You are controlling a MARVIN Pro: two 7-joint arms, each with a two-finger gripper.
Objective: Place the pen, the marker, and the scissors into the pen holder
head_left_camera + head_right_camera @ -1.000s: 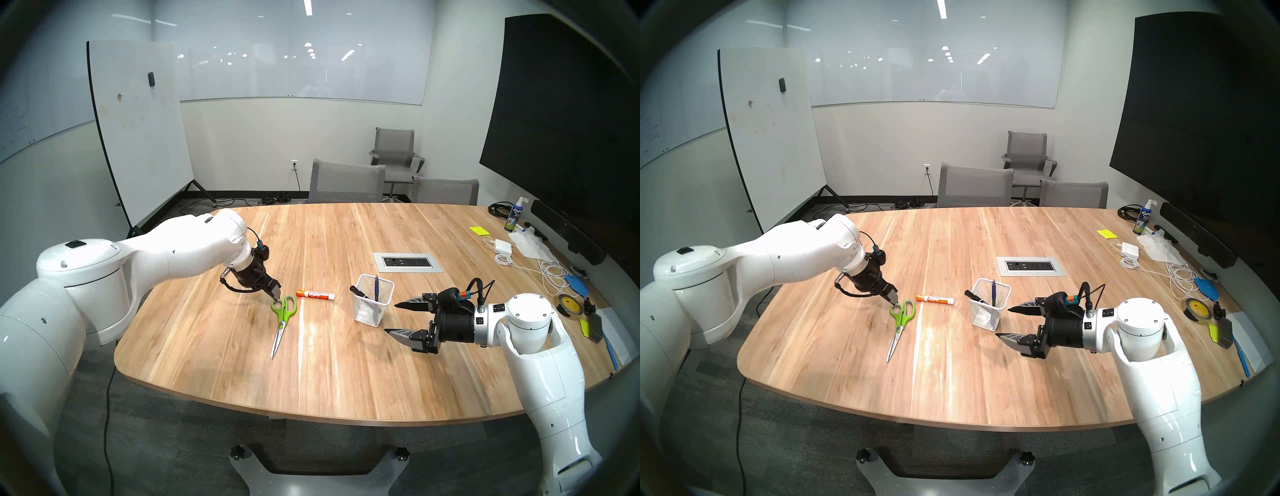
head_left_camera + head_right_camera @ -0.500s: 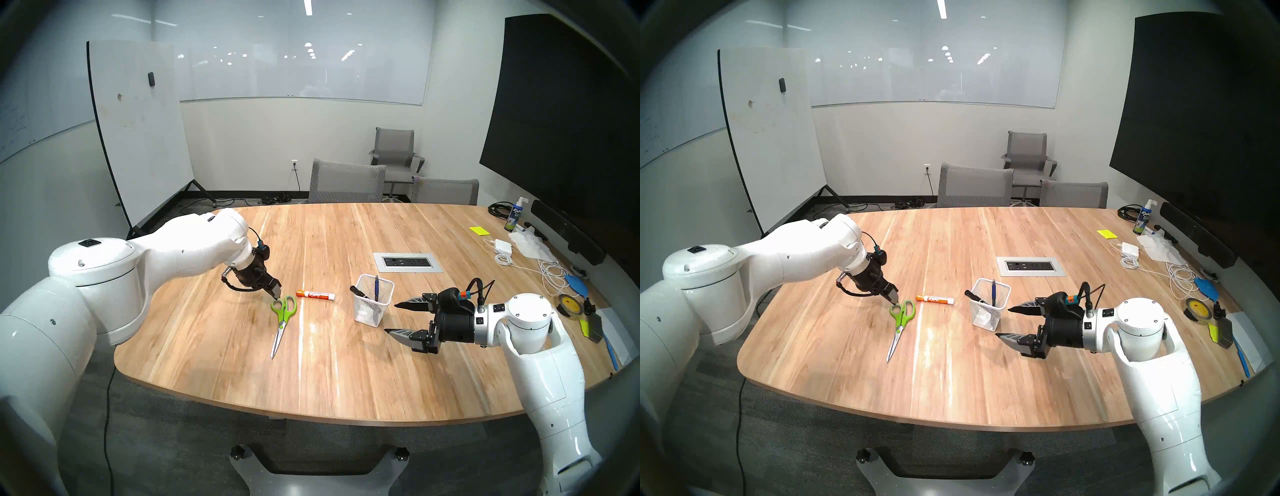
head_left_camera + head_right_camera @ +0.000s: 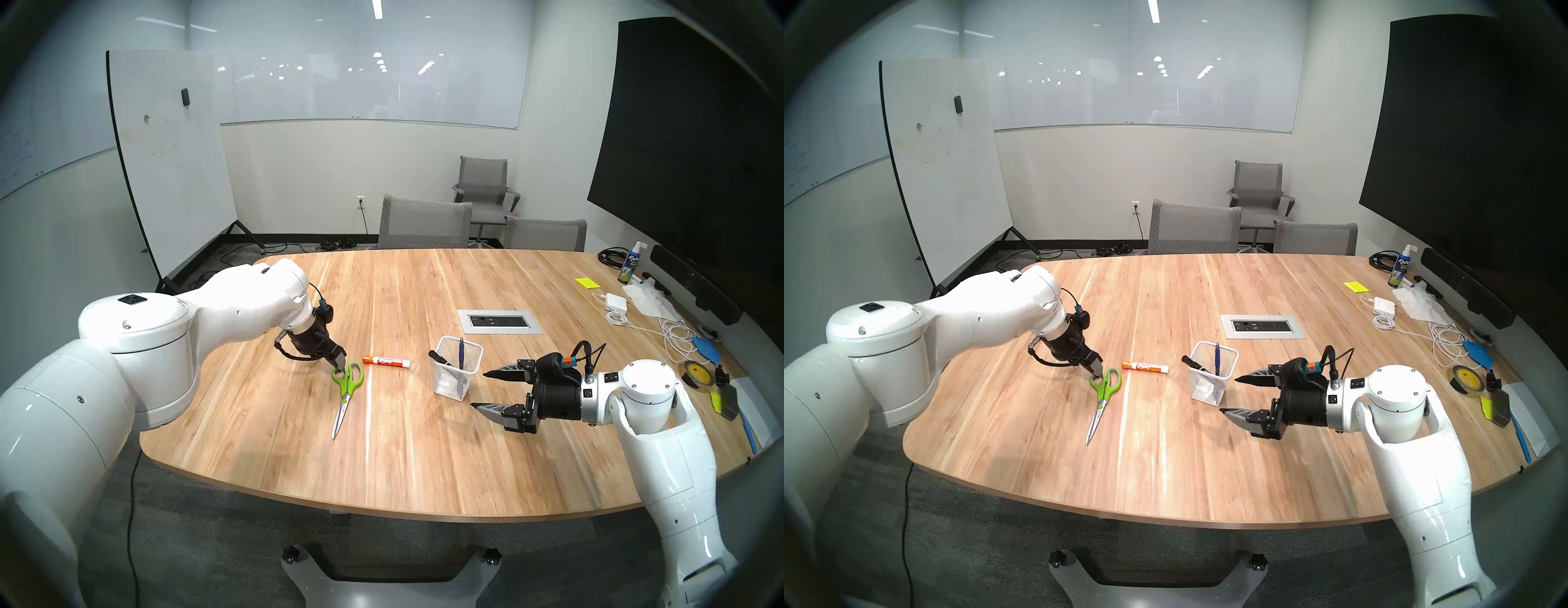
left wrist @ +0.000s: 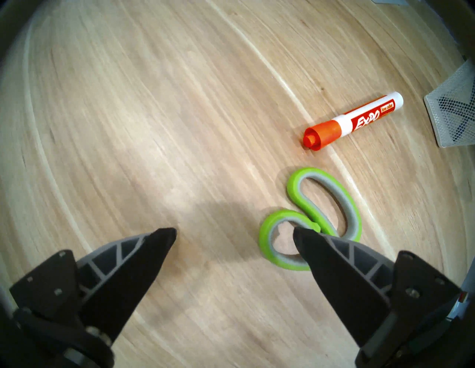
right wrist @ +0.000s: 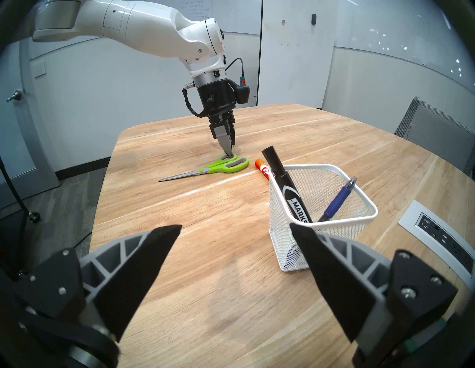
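Next, my left gripper grabs the scissors by the smaller lime-green handle loop (image 3: 338, 377) (image 4: 266, 238), since the steel blades lie bare on the tabletop.
The lime-handled scissors (image 3: 345, 390) lie flat on the table, blades toward me. My left gripper (image 4: 232, 232) stands open over the handles. One fingertip (image 4: 305, 239) sits inside the smaller handle loop (image 4: 267, 239), the other over bare wood. An orange-capped marker (image 3: 387, 362) lies just right of the scissors. The white mesh pen holder (image 3: 454, 380) stands further right, with the blue pen (image 5: 336, 203) and a black marker (image 5: 285, 190) leaning inside. My right gripper (image 3: 478, 390) hovers open and empty just right of the holder.
A power outlet panel (image 3: 499, 321) is set into the table behind the holder. Cables, a charger, tape, a spray bottle and papers crowd the table's right edge (image 3: 679, 339). Grey chairs (image 3: 424, 220) stand at the far side.
My left arm's elbow has swung forward and right, and its gripper has dipped slightly onto the scissors' handle. The right arm and the objects have not moved.
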